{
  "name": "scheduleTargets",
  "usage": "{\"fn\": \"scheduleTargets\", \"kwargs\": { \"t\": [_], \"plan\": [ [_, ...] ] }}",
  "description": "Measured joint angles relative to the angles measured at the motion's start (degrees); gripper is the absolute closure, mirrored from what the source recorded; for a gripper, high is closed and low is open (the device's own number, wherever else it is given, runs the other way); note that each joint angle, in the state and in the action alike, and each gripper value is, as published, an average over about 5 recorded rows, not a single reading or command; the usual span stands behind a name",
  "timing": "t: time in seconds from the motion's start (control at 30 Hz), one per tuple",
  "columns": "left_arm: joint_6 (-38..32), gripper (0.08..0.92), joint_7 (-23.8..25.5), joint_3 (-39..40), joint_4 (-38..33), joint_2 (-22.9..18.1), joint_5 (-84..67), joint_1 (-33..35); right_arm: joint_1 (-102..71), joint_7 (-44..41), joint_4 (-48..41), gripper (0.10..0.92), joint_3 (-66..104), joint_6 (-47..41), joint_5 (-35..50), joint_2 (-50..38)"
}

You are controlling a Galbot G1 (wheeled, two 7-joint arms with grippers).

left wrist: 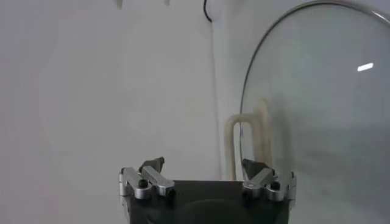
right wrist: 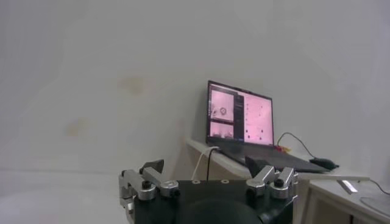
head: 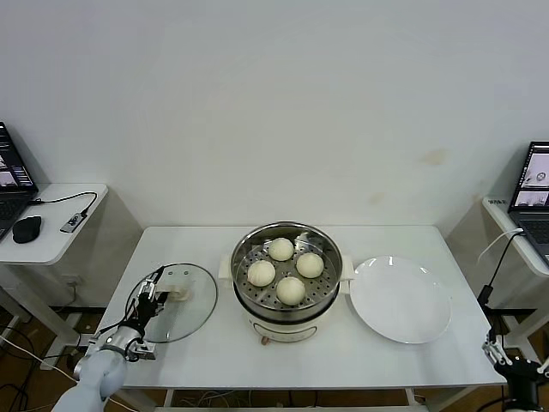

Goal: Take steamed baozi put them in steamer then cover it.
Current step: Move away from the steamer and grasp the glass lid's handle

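I should next pick up the glass lid with my left gripper by its cream handle's raised bar [head: 178, 294] [left wrist: 230, 146] to cover the steamer.
The steamer [head: 324, 300], a shiny steel pot on a cream base, stands mid-table with several cream-white baozi [head: 281, 249] on its perforated tray. Its glass lid [head: 193, 313] lies flat on the table to the left, with a cream handle [head: 180, 290] on top. My left gripper [head: 151, 294] is open at the lid's left side, close to the handle. In the left wrist view the gripper [left wrist: 203, 166] is open and empty, with the handle [left wrist: 232, 143] and the lid [left wrist: 317, 109] just ahead. My right gripper [head: 508, 356] is parked low beyond the table's right front corner, open [right wrist: 204, 165].
A flat white plate [head: 401, 298] lies right of the steamer. Side tables carry laptops at the far left and at the far right [head: 536, 176]. The right wrist view shows that laptop [right wrist: 239, 115]. A mouse [head: 26, 228] sits on the left side table.
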Motion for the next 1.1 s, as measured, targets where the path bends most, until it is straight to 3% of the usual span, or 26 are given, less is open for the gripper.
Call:
{"fn": "scheduleTargets", "kwargs": {
  "t": [0.3, 0.83, 1.1],
  "plan": [
    [0.0, 0.208, 0.2, 1.2, 2.0, -0.4, -0.4, -2.3, -0.1, 0.0, -0.8, 0.203, -0.5, 0.4, -0.8, 0.4],
    [-1.2, 0.657, -1.4, 2.3, 5.2, -1.1, -1.9, -4.0, -0.2, 0.0, -1.1, 0.203, -1.7, 0.6, -2.3, 0.6],
    [0.4, 0.854, -2.0, 0.6, 1.4, -0.1, -2.9, -1.3, -1.0, 0.0, -0.8, 0.203, -3.1, 1.1, -3.5, -0.1]
  ]
}}
